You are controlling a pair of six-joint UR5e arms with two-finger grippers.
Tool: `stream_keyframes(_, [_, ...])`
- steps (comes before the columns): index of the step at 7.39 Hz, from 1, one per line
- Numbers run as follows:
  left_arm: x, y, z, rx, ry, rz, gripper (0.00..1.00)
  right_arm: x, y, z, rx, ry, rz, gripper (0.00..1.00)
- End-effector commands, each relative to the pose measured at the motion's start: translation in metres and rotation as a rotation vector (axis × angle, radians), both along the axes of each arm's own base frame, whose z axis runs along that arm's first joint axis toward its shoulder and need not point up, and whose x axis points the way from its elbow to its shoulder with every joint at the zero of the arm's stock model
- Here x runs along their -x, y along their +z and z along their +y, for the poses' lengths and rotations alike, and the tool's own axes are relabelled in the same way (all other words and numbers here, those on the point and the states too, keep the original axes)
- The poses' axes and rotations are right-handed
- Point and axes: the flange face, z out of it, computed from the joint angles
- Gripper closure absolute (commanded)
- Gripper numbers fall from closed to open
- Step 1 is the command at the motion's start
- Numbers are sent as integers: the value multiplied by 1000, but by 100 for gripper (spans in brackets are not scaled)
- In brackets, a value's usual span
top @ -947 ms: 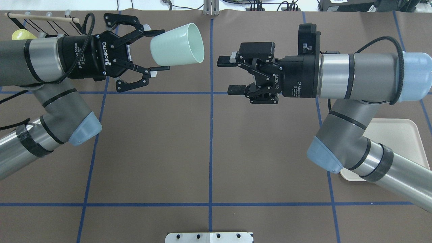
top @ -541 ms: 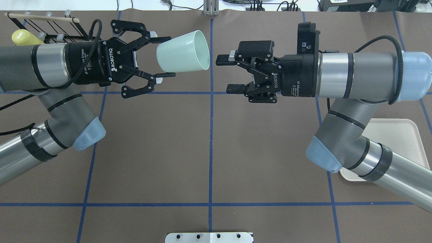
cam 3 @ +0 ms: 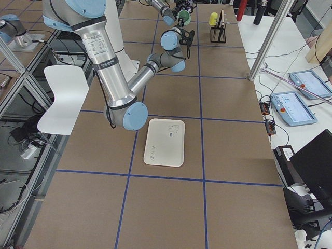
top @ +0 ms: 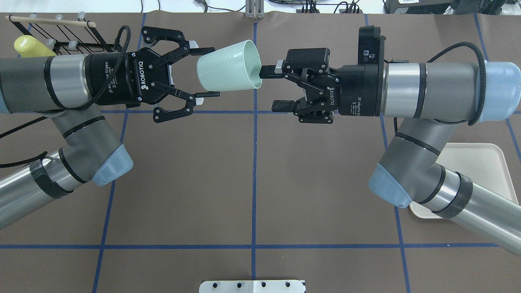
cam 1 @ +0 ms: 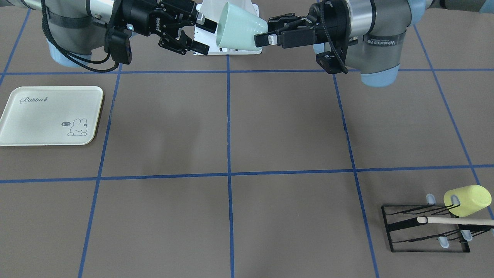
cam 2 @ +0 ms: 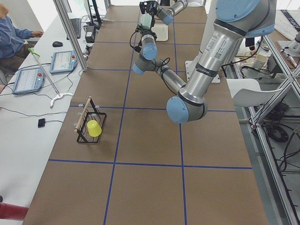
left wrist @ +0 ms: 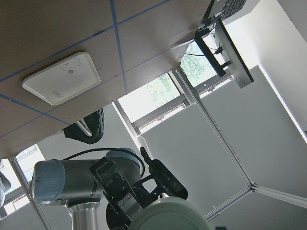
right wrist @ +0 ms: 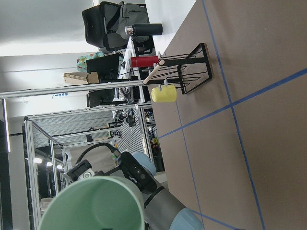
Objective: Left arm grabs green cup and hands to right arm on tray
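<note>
Next, my right gripper grabs the green cup by its open rim [cam 1: 222, 25] to take it over for the tray [cam 1: 50, 116].
The green cup [top: 226, 67] lies on its side in the air over the table's far middle, mouth toward the right arm. My left gripper [top: 205, 73] is shut on the cup's base end; it shows at the right of the front-facing view [cam 1: 267, 30], with the cup [cam 1: 239, 31] beside it. My right gripper [top: 272, 88] is open and empty, one fingertip [top: 266, 72] at the cup's rim, the other lower and clear of it. I cannot tell whether it touches. The tray [cam 1: 50, 116] lies bare on the table, partly hidden under the right arm in the overhead view [top: 484, 162].
A black wire rack [cam 1: 424, 227] with a wooden rod holds a yellow-green cup [cam 1: 467, 200] at the table's far left corner, behind the left arm [top: 30, 45]. A white base plate [top: 252, 285] sits at the near table edge.
My left arm has carried the green cup to the right, up to the right gripper's fingertip. The right gripper has stayed open and nearly still.
</note>
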Motion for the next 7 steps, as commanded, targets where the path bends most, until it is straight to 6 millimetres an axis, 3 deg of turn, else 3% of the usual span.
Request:
stream_keyframes(1, [-7,-9,1,3,8,-5,100,0,-4,1,-3,-4,-8,19])
stream_keyframes(4, [-11,-8,3,4,9,-4,100,-4,-7,5,-12,-13,-36,43])
stream_keyframes(6, [-20,-12,7,6,14,6,100,-5,-7,5,-15,-13,-39,51])
stream_keyframes(7, [-24,-14,9,6,21,8,100,-6,-6,6,-26,-11,-53,64])
